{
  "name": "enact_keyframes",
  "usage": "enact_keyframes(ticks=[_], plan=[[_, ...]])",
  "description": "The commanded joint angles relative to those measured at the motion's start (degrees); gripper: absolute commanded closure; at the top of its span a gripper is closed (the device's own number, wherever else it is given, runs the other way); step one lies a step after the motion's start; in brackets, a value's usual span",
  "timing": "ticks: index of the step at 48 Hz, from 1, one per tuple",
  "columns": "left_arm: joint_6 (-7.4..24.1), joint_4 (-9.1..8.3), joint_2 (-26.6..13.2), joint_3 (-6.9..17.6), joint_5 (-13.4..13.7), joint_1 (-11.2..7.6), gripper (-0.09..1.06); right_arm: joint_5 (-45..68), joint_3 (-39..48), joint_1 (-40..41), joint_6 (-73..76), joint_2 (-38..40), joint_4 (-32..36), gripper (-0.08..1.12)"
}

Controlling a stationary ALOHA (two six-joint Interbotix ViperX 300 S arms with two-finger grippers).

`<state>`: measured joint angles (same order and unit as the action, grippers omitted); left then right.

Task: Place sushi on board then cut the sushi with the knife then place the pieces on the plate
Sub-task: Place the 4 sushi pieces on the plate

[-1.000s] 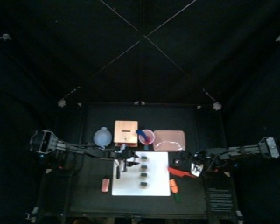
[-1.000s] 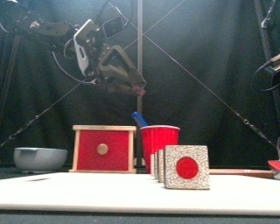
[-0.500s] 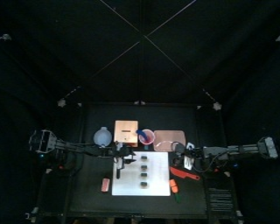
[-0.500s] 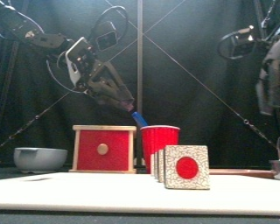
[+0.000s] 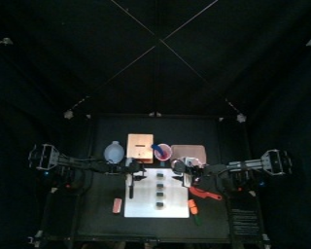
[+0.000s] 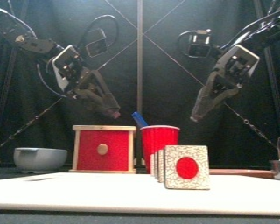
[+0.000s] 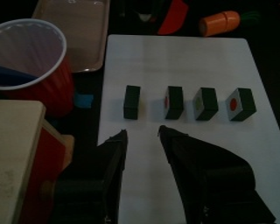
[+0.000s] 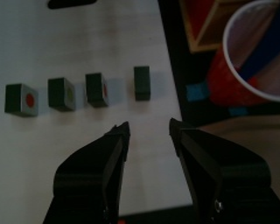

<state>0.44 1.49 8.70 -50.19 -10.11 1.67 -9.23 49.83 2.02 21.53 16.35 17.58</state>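
Note:
My right gripper is going to take hold of the sushi piece by its flat cut sides next, to place the cut pieces on the pink tray [image 5: 189,154].
Several dark green sushi pieces [image 5: 158,190] stand apart in a row on the white cutting board [image 5: 175,199]; the front view shows them as a close stack [image 6: 184,166]. My left gripper [image 7: 140,133] hangs open above the board's left part, its jaws empty. My right gripper [image 8: 149,125] hovers open over the board's back right, also empty. The wrist views show the pieces [image 7: 174,101] [image 8: 95,89] spaced out below the jaws. A blue knife [image 6: 139,118] sticks out of the red cup [image 5: 165,152]. A red knife [image 5: 197,202] lies right of the board. The pink tray [image 5: 189,154] sits behind the board.
The wooden box [image 5: 141,146] with its red drawer front [image 6: 104,149] stands behind the board, left of the cup. A blue-grey bowl [image 5: 114,152] sits at the back left. A small pink toy [image 5: 117,204] lies left of the board.
My right arm has swung in from the right until its gripper is over the board. My left gripper has come down a little. The sushi pieces have not moved.

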Motion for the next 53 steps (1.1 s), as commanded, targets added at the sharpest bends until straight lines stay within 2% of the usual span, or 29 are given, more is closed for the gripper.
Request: enact_keyframes(ticks=[1, 11, 18, 30, 42, 48, 53], plan=[[0.09, -0.09, 1.32, 0.09, -0.53, 0.62, 0.22, 0.88, -3.69, 0.35, 0.00, -3.16, 0.00, 0.27], [0.18, -0.35, 1.41, -0.70, -0.44, 1.85, 0.22, 1.05, -8.61, 0.35, -0.18, -11.16, 0.35, 0.27], [0.18, -0.79, 1.49, -1.14, -0.53, 1.85, 0.22, 0.18, -11.43, 0.18, -0.09, -15.64, 0.00, 0.27], [0.18, -1.49, 2.02, -2.11, -0.53, 2.02, 0.22, -2.99, -14.59, 0.53, -0.09, -19.07, 0.35, 0.27], [0.18, -1.49, 2.11, -2.81, -0.53, 2.02, 0.22, -3.16, -16.17, 0.44, -0.18, -21.97, 0.09, 0.28], [0.18, -1.49, 2.11, -3.08, -0.53, 2.02, 0.22, -3.16, -16.87, 0.26, -0.18, -23.55, 0.09, 0.32], [0.18, -1.58, 2.11, -3.08, -0.53, 2.02, 0.22, -3.78, -16.79, 0.62, -0.09, -23.47, 0.09, 0.40]])
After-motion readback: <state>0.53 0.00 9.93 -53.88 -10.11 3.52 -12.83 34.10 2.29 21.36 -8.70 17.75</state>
